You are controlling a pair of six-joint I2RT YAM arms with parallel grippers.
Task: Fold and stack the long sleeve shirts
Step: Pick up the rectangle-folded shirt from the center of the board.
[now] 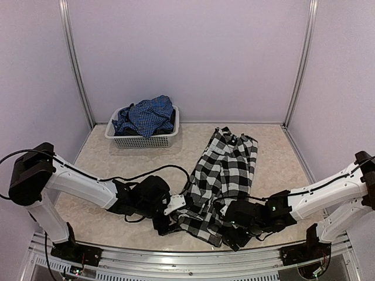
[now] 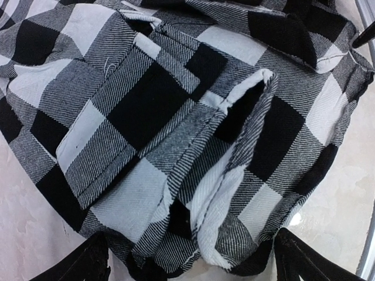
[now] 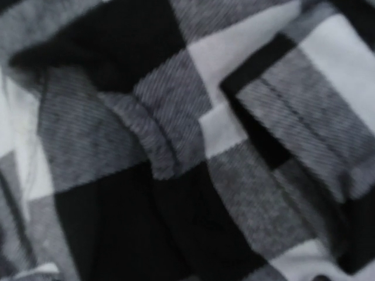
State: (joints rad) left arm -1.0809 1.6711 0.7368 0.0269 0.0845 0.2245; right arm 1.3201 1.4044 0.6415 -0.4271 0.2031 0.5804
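Observation:
The left gripper should next pick up the check shirt's folded hem [image 1: 179, 223] at the shirt's near end, opposite the right gripper, so that the shirt can be folded over.
The black-and-white check shirt [image 1: 225, 170] lies crumpled lengthwise on the table's middle, its near end between my two grippers. My left gripper [image 1: 167, 222] sits low at that near end's left edge. In the left wrist view its fingers [image 2: 88, 263] stand wide apart, open, with the shirt's folded hem [image 2: 234, 193] lying between them. My right gripper [image 1: 229, 225] is pressed into the near end's right side. The right wrist view is filled with blurred check cloth [image 3: 176, 146], and its fingers are hidden. The blue fine-check shirt [image 1: 146, 116] is bunched in the basket.
The white mesh basket [image 1: 143, 140] stands at the back left by the wall. Metal frame posts [image 1: 76, 64] rise at the back corners. A black cable [image 1: 155, 170] loops over the table by the left arm. A metal rail [image 1: 176, 260] runs along the near edge.

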